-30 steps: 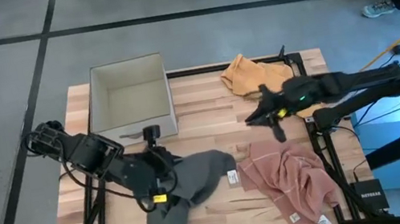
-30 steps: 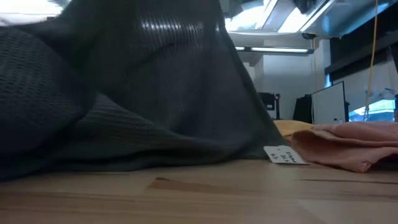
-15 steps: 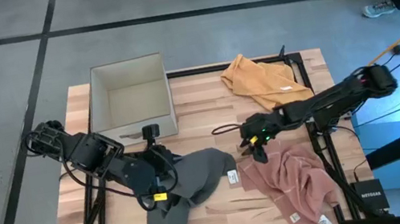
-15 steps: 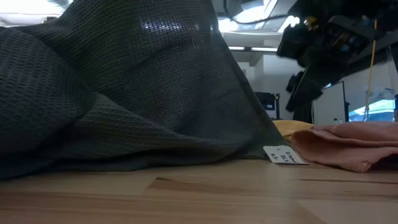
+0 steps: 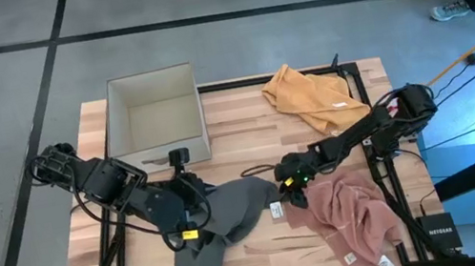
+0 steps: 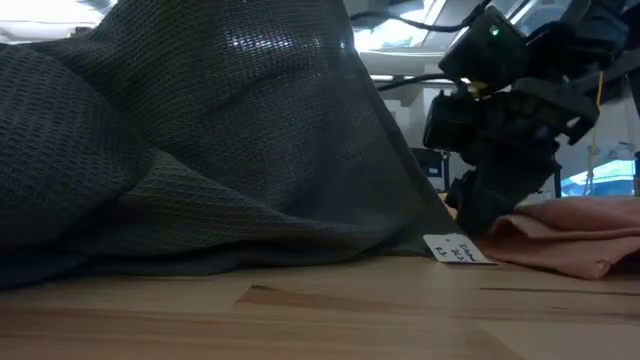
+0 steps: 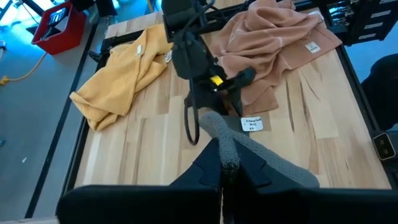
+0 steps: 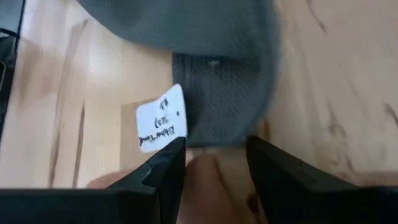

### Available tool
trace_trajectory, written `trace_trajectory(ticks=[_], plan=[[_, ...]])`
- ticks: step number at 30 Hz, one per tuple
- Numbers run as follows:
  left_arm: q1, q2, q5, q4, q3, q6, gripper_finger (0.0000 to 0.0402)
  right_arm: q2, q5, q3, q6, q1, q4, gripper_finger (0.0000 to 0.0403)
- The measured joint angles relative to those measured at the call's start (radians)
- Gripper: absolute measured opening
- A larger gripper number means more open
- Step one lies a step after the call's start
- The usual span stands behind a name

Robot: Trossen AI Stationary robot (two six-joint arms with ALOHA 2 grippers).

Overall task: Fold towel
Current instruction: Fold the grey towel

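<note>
My right gripper grabs the grey towel [image 5: 227, 217] [image 8: 205, 28] by its corner with the white tag next, to stretch the grey towel out for folding.
A dark grey towel [image 5: 227, 217] lies crumpled at the table's near middle, part of it raised like a tent [image 6: 200, 130]. My left gripper [image 5: 193, 225] is shut on that raised part. The towel's right corner [image 8: 217, 106] carries a white tag [image 8: 163, 119] and rests on the wood. My right gripper [image 5: 286, 192] stands open and low just beside that corner [image 8: 216, 146], above the edge of a pink towel [image 5: 348, 216]. In the low view the right gripper [image 6: 480, 215] stands right behind the tag [image 6: 458, 248]. My left gripper pinches a bunched fold of the grey towel [image 7: 227, 149] between its two fingers, coming slanting down from the table's left. The fold is lifted and the cloth hangs from it; the towel's right corner and near end lie on the table.
An open white box [image 5: 158, 117] stands at the far left. A yellow towel [image 5: 308, 92] lies at the far right, and the pink towel fills the near right. Bare wood [image 5: 239, 142] shows between the box and the towels.
My right gripper has come down from above the yellow towel, moving toward the table's left and near edges, and now stands low at the grey towel's tagged corner. The towels have not moved.
</note>
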Motion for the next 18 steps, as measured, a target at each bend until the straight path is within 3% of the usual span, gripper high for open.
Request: trace_trajectory(ticks=[11,14,18], plan=[[0.0,0.0,0.0,-0.005,0.0,0.0,0.0007,0.066,0.106,0.002,0.003,0.075,0.122,0.0158],[0.0,0.0,0.0,-0.01,0.0,0.0,0.0007,0.071,0.139,0.002,-0.037,0.091,0.138,0.0113],[0.0,0.0,-0.001,-0.009,0.0,0.0,0.0007,0.061,0.166,0.001,-0.081,0.096,0.113,0.0022]])
